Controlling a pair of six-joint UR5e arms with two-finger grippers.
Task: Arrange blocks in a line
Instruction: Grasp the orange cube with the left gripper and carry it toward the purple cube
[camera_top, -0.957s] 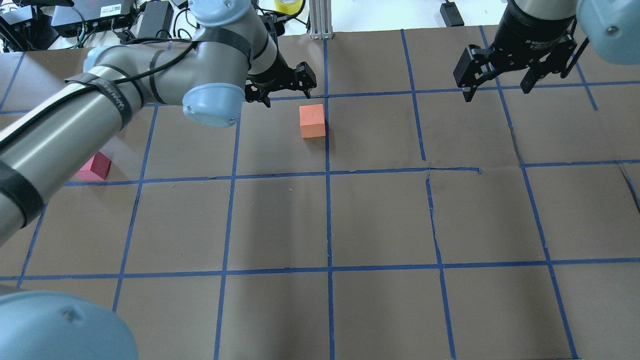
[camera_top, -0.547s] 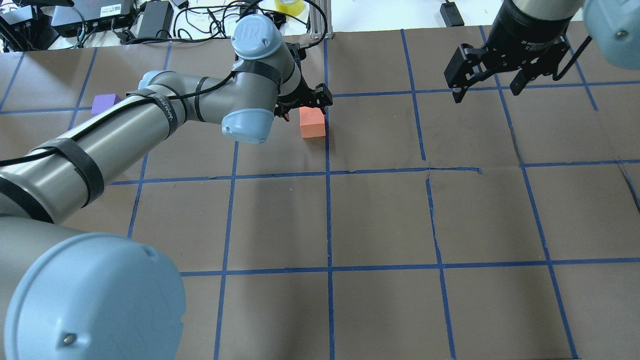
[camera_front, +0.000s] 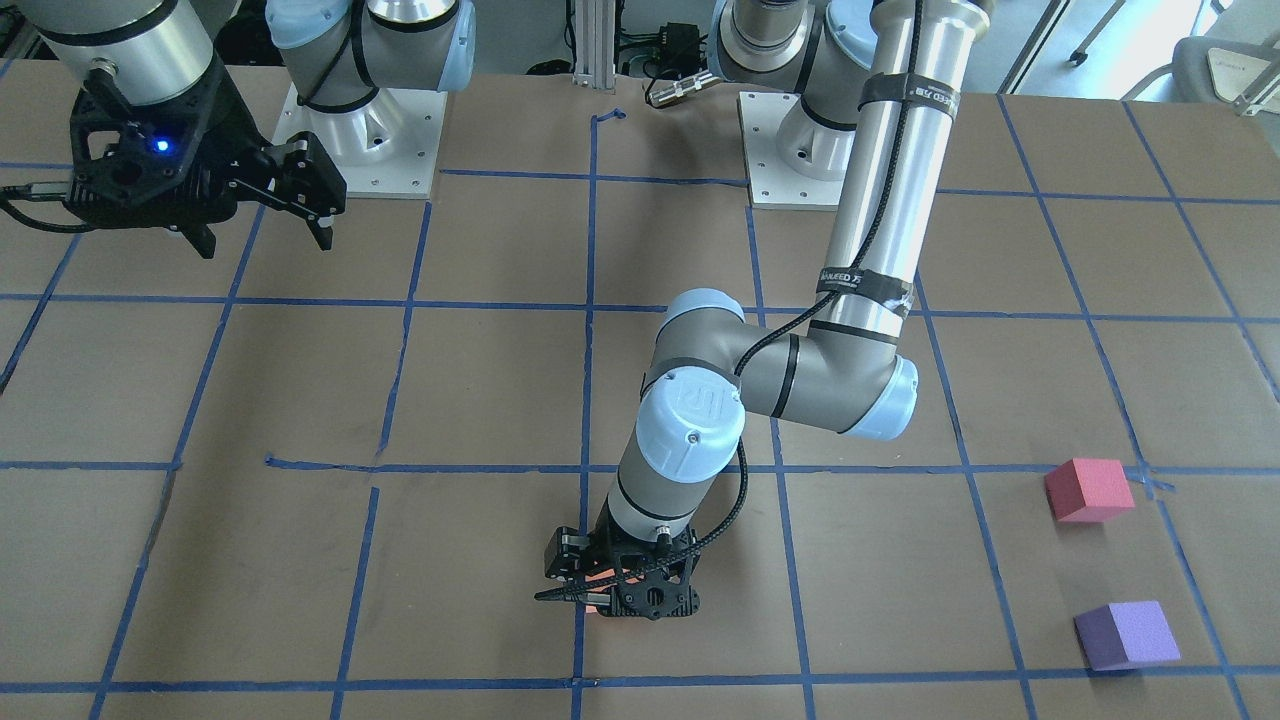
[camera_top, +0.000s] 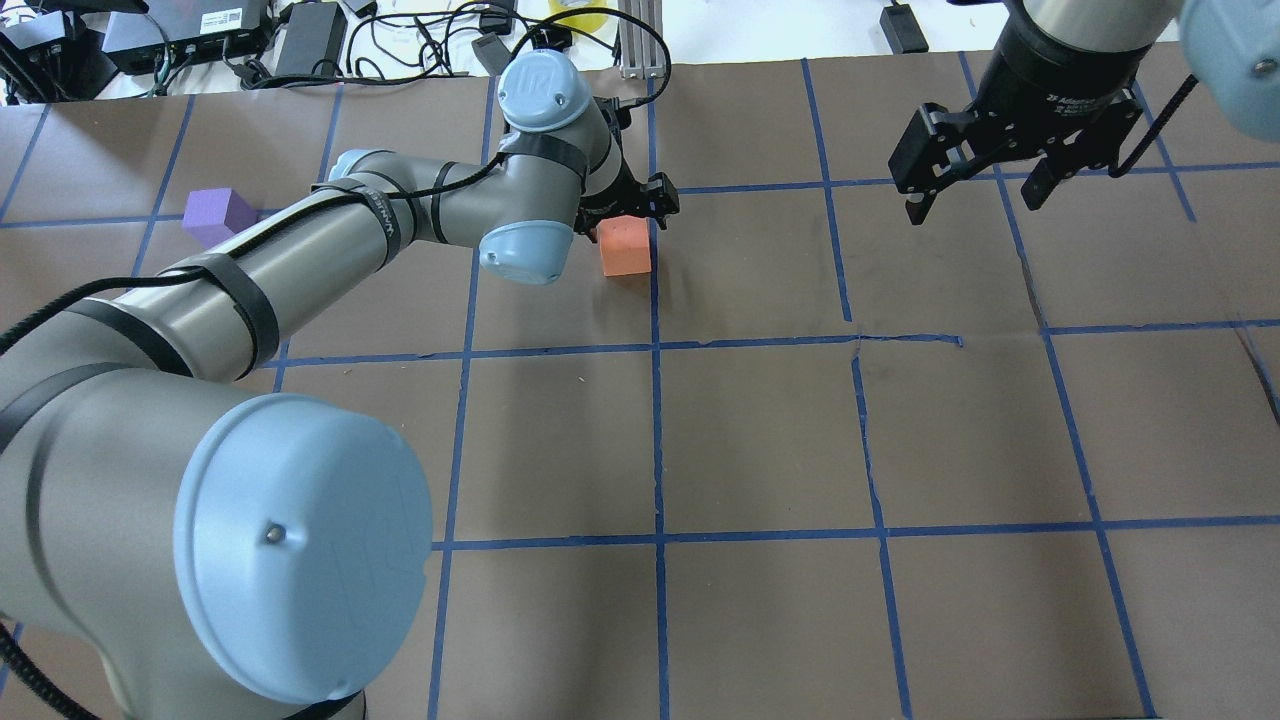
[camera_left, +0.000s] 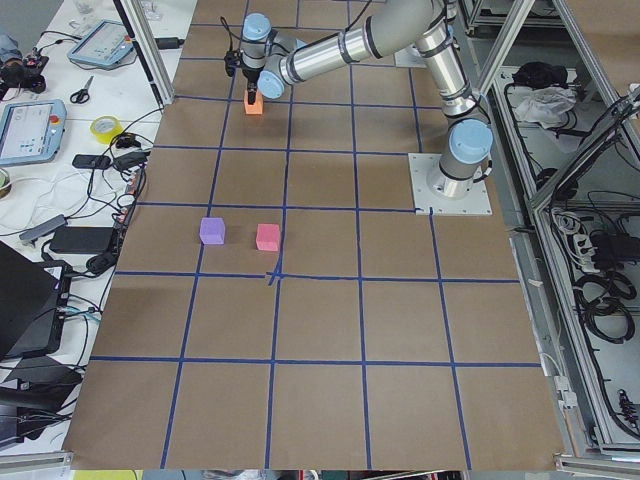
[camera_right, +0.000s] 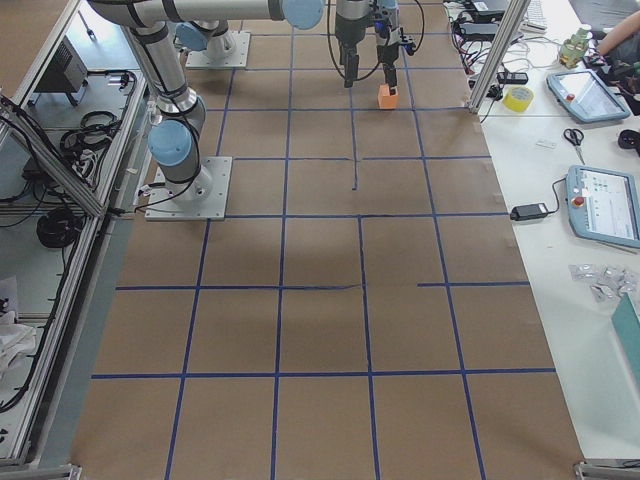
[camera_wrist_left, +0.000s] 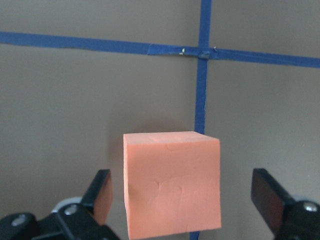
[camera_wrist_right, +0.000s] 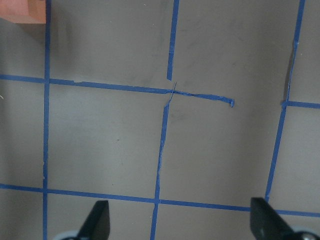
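Observation:
The orange block (camera_top: 626, 251) needs to go in line with the other blocks, so the left gripper should grab it by its opposite sides next.
The orange block (camera_top: 626, 251) sits on the brown table by a blue tape line; it also shows in the left wrist view (camera_wrist_left: 171, 182). My left gripper (camera_top: 622, 212) is low over it and open, with a finger (camera_wrist_left: 101, 192) on each side and gaps to the block. In the front-facing view the gripper (camera_front: 620, 590) hides nearly all of the block. The purple block (camera_front: 1125, 635) and the pinkish-red block (camera_front: 1088, 490) lie apart at the robot's far left. In the overhead view the purple block (camera_top: 218, 215) shows and the pinkish-red one is hidden behind the arm. My right gripper (camera_top: 975, 192) hangs open and empty above the table.
The brown table (camera_top: 760, 440) carries a blue tape grid. Cables and power bricks (camera_top: 310, 35) and an aluminium post (camera_top: 640, 40) line the far edge. The two arm bases (camera_front: 360, 130) stand at the robot's side.
My left arm has swung out and lowered, so the open gripper now straddles the orange block. The purple block has come into view. The right gripper has shifted only slightly.

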